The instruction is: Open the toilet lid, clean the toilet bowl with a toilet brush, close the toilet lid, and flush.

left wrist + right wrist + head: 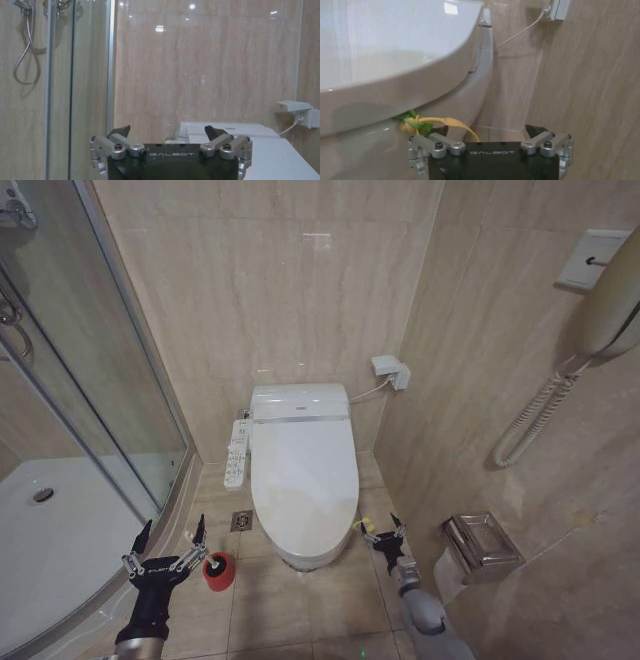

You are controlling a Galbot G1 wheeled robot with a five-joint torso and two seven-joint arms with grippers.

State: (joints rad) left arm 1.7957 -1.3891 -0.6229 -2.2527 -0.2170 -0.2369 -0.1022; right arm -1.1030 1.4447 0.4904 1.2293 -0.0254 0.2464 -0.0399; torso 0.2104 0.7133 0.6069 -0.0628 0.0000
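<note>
I will grab the yellow-green strap by its yellow loop with my right gripper next, to open the toilet lid.
The toilet lid lies shut, glossy white, over the toilet bowl. A yellow-green strap hangs at its right side. My right gripper stands open low beside the toilet, with the strap just off one fingertip. In the right wrist view the lid overhangs the bowl, and that gripper holds nothing. My left gripper is open just left of the red cup. The toilet brush stands in the red cup. In the left wrist view this gripper faces the wall.
A curved glass shower door and white shower tray close off the left. A button panel and a floor drain lie left of the toilet. On the right wall are a paper holder, a corded handset and a socket.
</note>
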